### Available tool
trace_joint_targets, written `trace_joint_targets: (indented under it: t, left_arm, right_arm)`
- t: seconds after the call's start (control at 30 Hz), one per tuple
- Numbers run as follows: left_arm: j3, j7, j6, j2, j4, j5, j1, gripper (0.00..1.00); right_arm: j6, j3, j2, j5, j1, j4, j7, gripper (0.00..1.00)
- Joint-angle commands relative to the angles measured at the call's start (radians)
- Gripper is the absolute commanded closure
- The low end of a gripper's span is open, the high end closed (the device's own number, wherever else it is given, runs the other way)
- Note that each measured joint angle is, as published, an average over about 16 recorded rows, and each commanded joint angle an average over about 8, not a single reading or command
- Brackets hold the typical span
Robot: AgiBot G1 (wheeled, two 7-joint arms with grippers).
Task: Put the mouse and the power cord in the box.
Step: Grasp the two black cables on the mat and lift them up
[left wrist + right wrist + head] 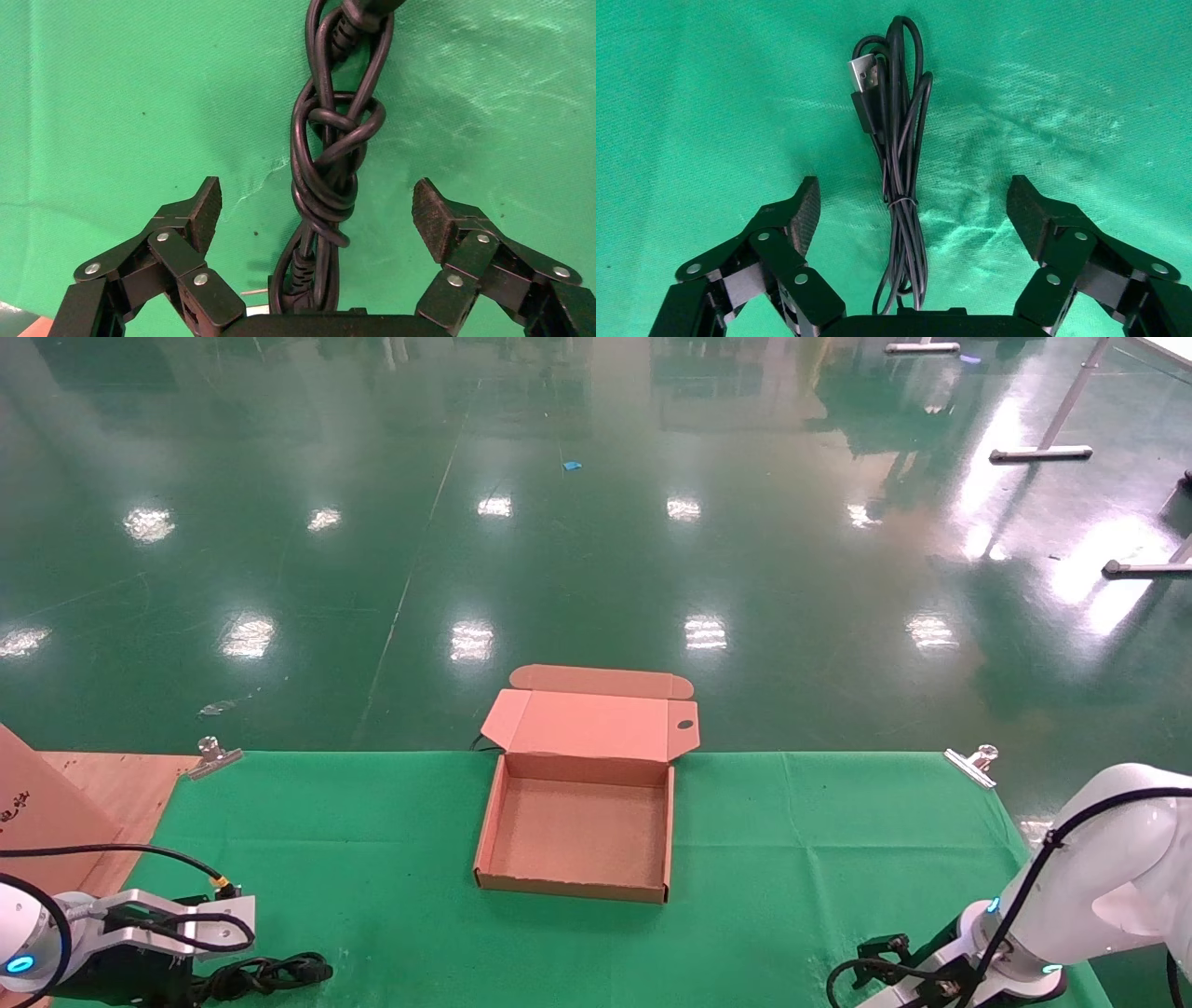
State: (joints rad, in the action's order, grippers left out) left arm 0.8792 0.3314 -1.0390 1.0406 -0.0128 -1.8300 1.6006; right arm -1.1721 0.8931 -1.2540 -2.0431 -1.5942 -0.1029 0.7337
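Observation:
My left gripper should grab the power cord by its tight middle knot next. The cord's loops hang loose at both ends.
The box lies open and empty in the middle of the table, with its lid flap folded back on the far side. My left gripper is open at the table's front left corner. It straddles the power cord, a knotted black bundle lying on the cloth between the pads without touching them. The cord's end pokes out toward the box. My right gripper is open at the front right corner, over the mouse's thin tied cable with its silver USB plug. The mouse's body is hidden.
A green cloth covers the table and is clamped by metal clips at the far corners. A bare wooden board and a brown cardboard sheet sit at the left edge. Glossy green floor lies beyond the far edge.

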Motion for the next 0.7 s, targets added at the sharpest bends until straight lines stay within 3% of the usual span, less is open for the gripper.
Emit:
trace_joint_targets:
  t: [0.03, 0.7]
  left_arm:
    - [0.000, 0.005, -0.005, 0.001, 0.001, 0.000, -0.002, 1.00]
    - [-0.003, 0.019, -0.017, -0.004, 0.011, 0.004, -0.004, 1.00]
  right_arm:
    - [0.006, -0.001, -0.004, 0.001, -0.002, 0.010, 0.005, 1.00]
    - [0.011, -0.003, -0.020, 0.004, -0.023, 0.062, 0.043, 1.00]
